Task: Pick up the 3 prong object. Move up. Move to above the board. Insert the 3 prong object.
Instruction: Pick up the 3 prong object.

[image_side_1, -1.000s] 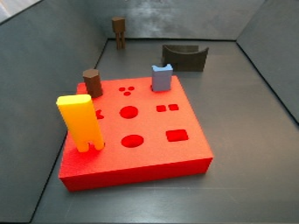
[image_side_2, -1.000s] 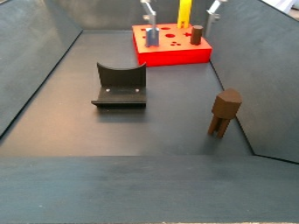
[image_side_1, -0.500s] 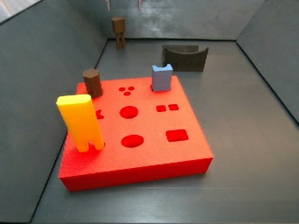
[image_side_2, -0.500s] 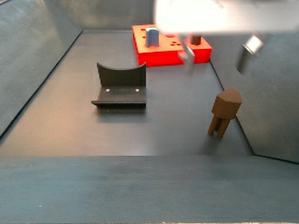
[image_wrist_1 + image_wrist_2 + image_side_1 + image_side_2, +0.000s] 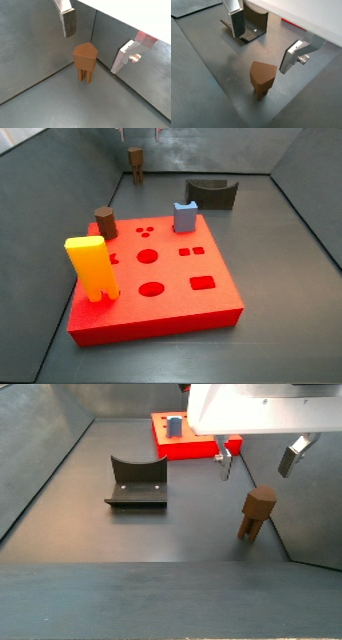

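Observation:
The 3 prong object's prongs need to go into the board (image 5: 160, 278), so my gripper should next grab the object by its solid upper body.
The 3 prong object (image 5: 85, 60) is a slim brown block standing upright on thin legs on the grey floor, close to a wall corner. It shows in both wrist views (image 5: 262, 78) and both side views (image 5: 257, 511) (image 5: 135, 161). My gripper (image 5: 97, 41) is open and empty, above the block, with one finger (image 5: 68, 22) on each side and clear of it. In a side view the gripper (image 5: 258, 463) hangs just above the block. The red board (image 5: 160, 278) with cut-out holes lies apart from it and shows behind my gripper body in the other side view (image 5: 171, 444).
The dark fixture (image 5: 136, 482) stands on the floor off to one side; it shows in a wrist view (image 5: 254, 22) and a side view (image 5: 213, 193). On the board stand a yellow two-legged block (image 5: 91, 268), a dark-brown cylinder (image 5: 106, 222) and a blue block (image 5: 186, 217). Grey walls enclose the floor.
My gripper has moved a short way across and down and now hangs above the 3 prong object. The block and the board's pieces have not moved.

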